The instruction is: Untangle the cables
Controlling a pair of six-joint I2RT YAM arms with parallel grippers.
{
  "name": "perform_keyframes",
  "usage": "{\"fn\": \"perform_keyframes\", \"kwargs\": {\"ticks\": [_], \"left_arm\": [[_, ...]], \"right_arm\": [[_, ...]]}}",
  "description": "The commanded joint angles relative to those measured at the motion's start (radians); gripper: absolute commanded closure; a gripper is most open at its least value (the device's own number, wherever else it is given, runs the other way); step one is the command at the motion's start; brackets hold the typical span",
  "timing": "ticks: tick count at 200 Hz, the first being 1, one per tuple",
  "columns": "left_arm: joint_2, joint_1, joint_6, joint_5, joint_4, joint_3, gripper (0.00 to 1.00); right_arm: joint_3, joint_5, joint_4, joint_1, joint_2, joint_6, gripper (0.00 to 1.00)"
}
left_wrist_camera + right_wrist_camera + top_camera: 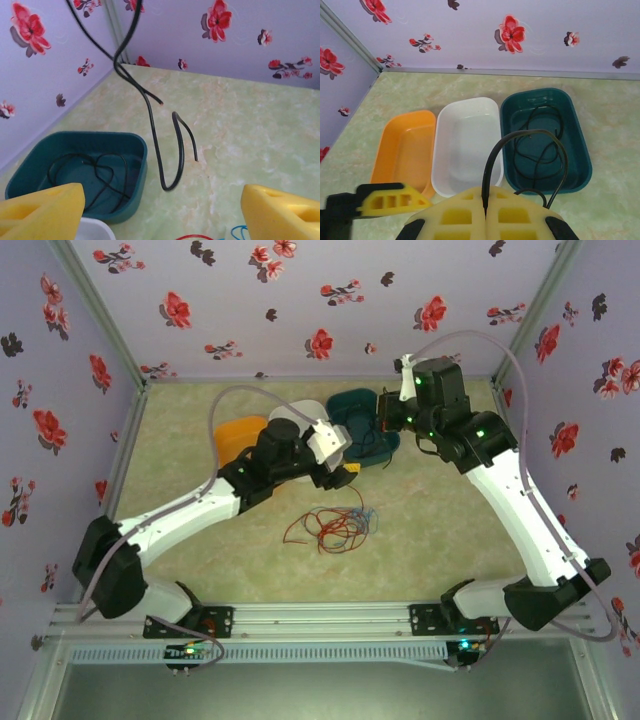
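I should grab the black cable's loops next with my left gripper, where they hang below my right gripper. The cable is already free of the pile and still needs to go into the teal bin.
A tangle of red and blue cables (330,525) lies mid-table, and its edge shows as a red cable (195,236) and a blue cable (240,231). My right gripper (485,192) is shut on a black cable (530,135) that arcs up from its pads, above the near rim of the teal tray (580,165). That black cable (155,145) hangs down in loops in front of my left gripper (160,220). The left gripper is open, with nothing between its yellow fingers (40,210). Another black cable (540,155) lies coiled inside the teal tray (125,145).
Three trays stand in a row at the back: orange tray (405,150), white tray (467,145), then teal. The left gripper (345,475) hovers just behind the tangle, near the white tray (290,412). The right gripper (390,412) is over the teal tray (370,445). Flowered walls enclose the table.
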Motion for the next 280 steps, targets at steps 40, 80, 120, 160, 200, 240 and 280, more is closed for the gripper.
{"fn": "perform_keyframes", "kwargs": {"ticks": [40, 80, 120, 160, 200, 240, 280], "left_arm": [[0.147, -0.008, 0.122, 0.053, -0.012, 0.164, 0.37], [0.164, -0.009, 0.083, 0.049, 0.002, 0.167, 0.74], [0.124, 0.003, 0.012, -0.025, 0.07, 0.085, 1.0], [0.054, 0.061, -0.254, -0.02, 0.366, -0.073, 1.0], [0.014, 0.123, -0.478, 0.063, 0.66, -0.179, 1.0], [-0.001, 0.201, -0.698, 0.084, 0.903, -0.242, 1.0], [-0.001, 0.254, -0.882, -0.073, 0.998, -0.289, 1.0]], "right_arm": [[0.032, -0.071, 0.045, -0.01, 0.014, 0.028, 1.0], [0.013, -0.046, 0.046, -0.027, 0.01, 0.041, 1.0], [-0.043, -0.056, 0.086, -0.093, -0.019, 0.091, 1.0], [-0.093, -0.025, 0.081, -0.151, -0.021, 0.139, 1.0], [-0.128, 0.018, 0.038, -0.175, -0.004, 0.161, 1.0], [-0.152, 0.073, -0.01, -0.188, 0.014, 0.155, 1.0], [-0.175, 0.061, -0.015, -0.199, 0.018, 0.154, 1.0]]}}
